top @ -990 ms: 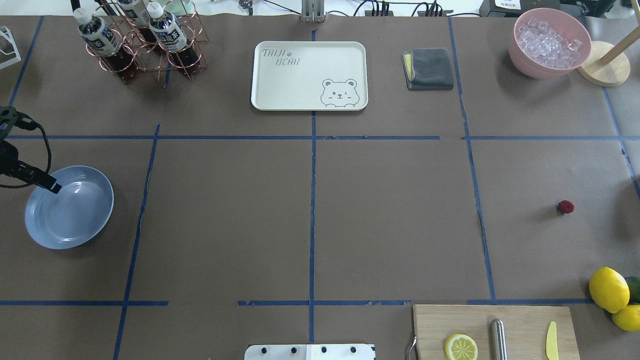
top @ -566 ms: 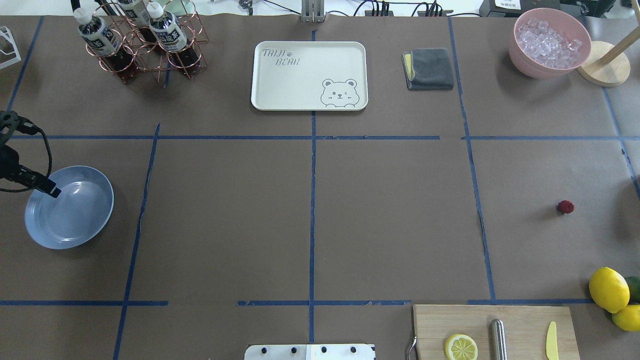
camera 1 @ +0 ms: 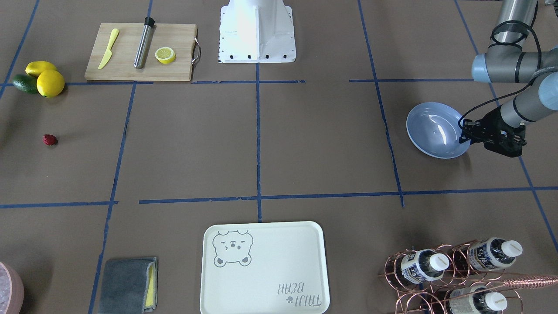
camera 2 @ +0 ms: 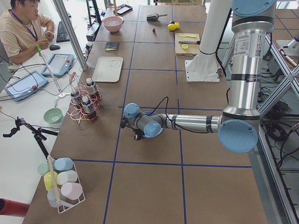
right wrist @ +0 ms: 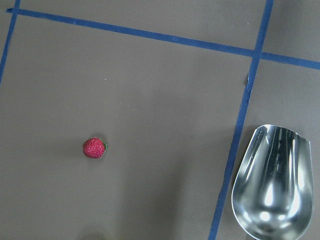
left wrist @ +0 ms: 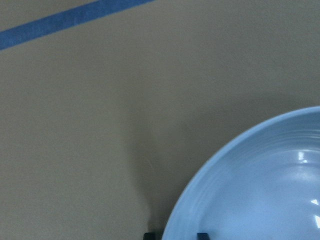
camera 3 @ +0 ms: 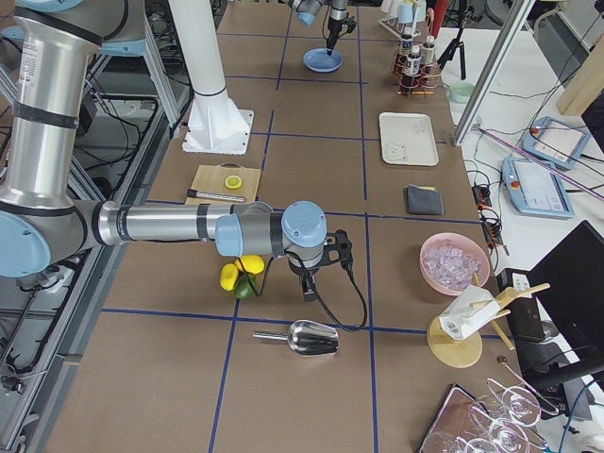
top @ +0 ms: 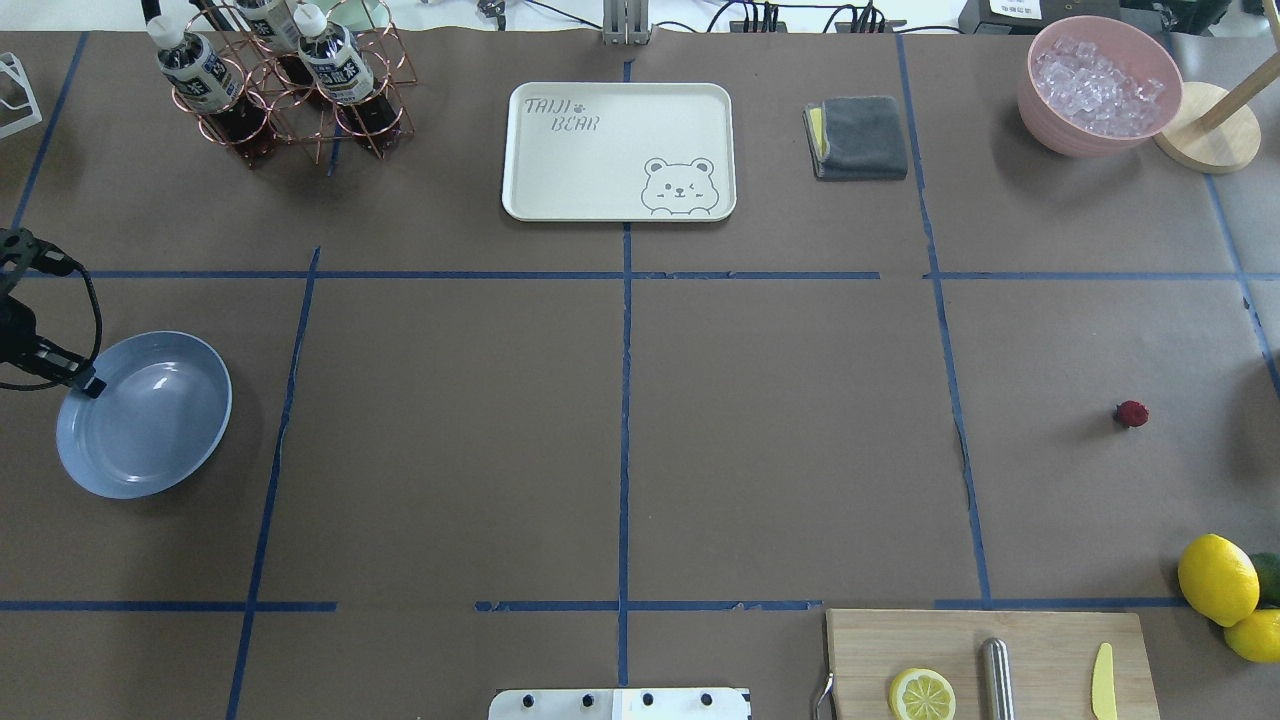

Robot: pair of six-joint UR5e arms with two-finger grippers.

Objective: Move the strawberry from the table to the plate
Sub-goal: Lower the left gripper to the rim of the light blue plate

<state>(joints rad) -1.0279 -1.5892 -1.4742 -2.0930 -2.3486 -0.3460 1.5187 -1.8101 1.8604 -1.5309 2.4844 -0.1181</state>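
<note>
My left gripper grabs the light-blue plate by its outer rim (camera 1: 466, 148) next, since that leaves the light-blue plate's hollow middle (camera 1: 435, 130) free for the strawberry.
The strawberry (top: 1132, 413) (camera 1: 49, 139) (right wrist: 94, 148) lies alone on the brown table (top: 780, 430) at the robot's far right. Far from it, the light-blue plate (top: 150, 430) (camera 1: 433, 131) (left wrist: 260, 190) rests flat at the far left. My left gripper (top: 88, 385) (camera 1: 463, 136) sits at the plate's outer rim. In the left wrist view its fingertips stand slightly apart, one on each side of the rim. My right gripper (camera 3: 310, 288) shows only in the exterior right view, hanging above the table near the strawberry; I cannot tell whether it is open or shut.
Lemons and an avocado (top: 1265, 564) lie near the strawberry, by a cutting board (top: 1050, 640). A metal scoop (right wrist: 272, 182) lies just past a tape line. At the far edge stand a cream tray (top: 618, 150), a bottle rack (top: 290, 80), a cloth (top: 858, 137) and a pink bowl (top: 1100, 85).
The left gripper drew back to the left, from inside the plate to its rim. The plate shifted slightly to the right. The strawberry stayed put.
</note>
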